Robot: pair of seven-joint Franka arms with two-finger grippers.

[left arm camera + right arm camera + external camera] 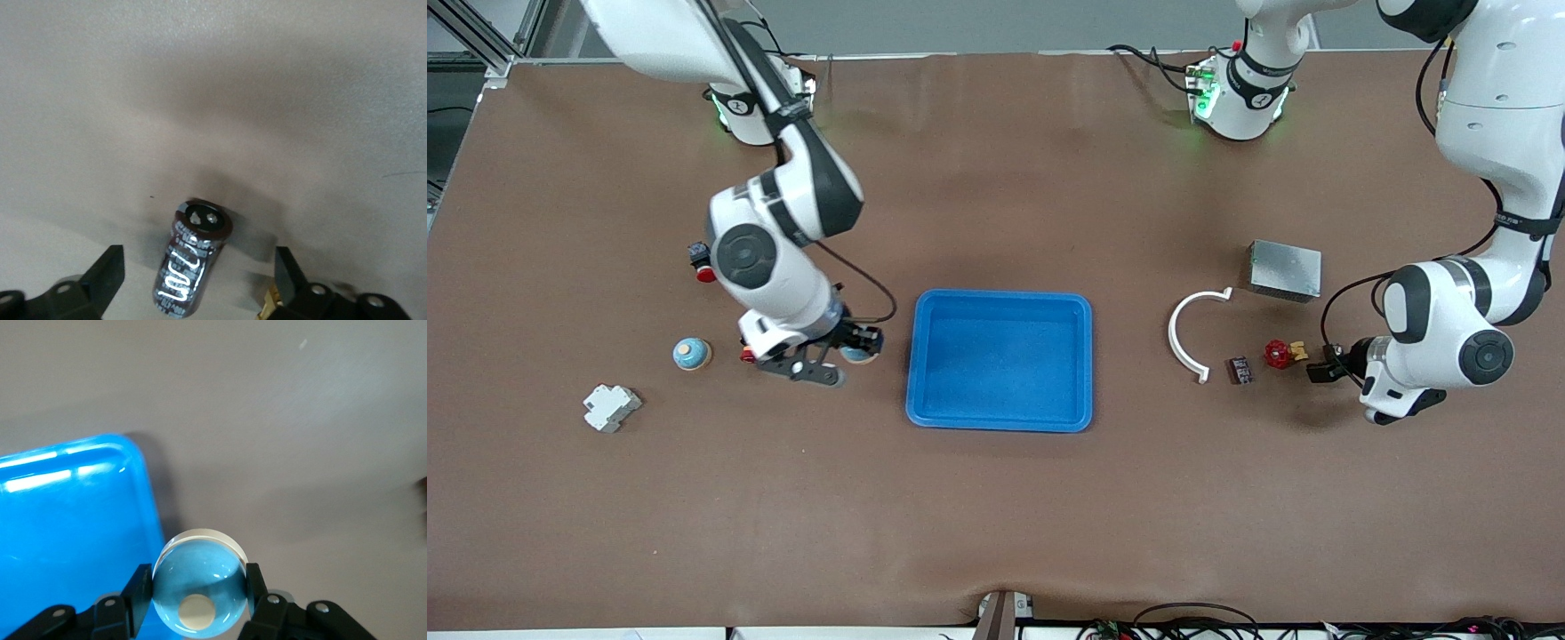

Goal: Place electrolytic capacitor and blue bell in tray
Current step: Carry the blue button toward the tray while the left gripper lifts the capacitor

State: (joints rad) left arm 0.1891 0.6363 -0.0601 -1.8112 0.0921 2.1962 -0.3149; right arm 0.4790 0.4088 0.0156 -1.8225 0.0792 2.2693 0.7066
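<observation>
I need to close my left gripper, because my fingers are on both sides of the electrolytic capacitor. Closing now would hold it.
My right gripper (860, 345) is shut on the blue bell (199, 590), a glossy light blue dome with a pale round spot. It holds the bell just beside the blue tray (1000, 360), at the tray's end toward the right arm; the tray's corner shows in the right wrist view (67, 520). My left gripper (198, 273) is open and low over the table near the left arm's end (1319, 369). The electrolytic capacitor (193, 263), a dark cylinder with white print, lies on the table between the fingers (110, 277), touching neither. The tray holds nothing.
A second blue dome with a tan base (692, 354) and a white block (611, 407) lie toward the right arm's end. A white curved strip (1192, 333), a grey metal box (1284, 269), a small dark part (1240, 369) and a red-and-yellow part (1280, 353) lie near the left gripper.
</observation>
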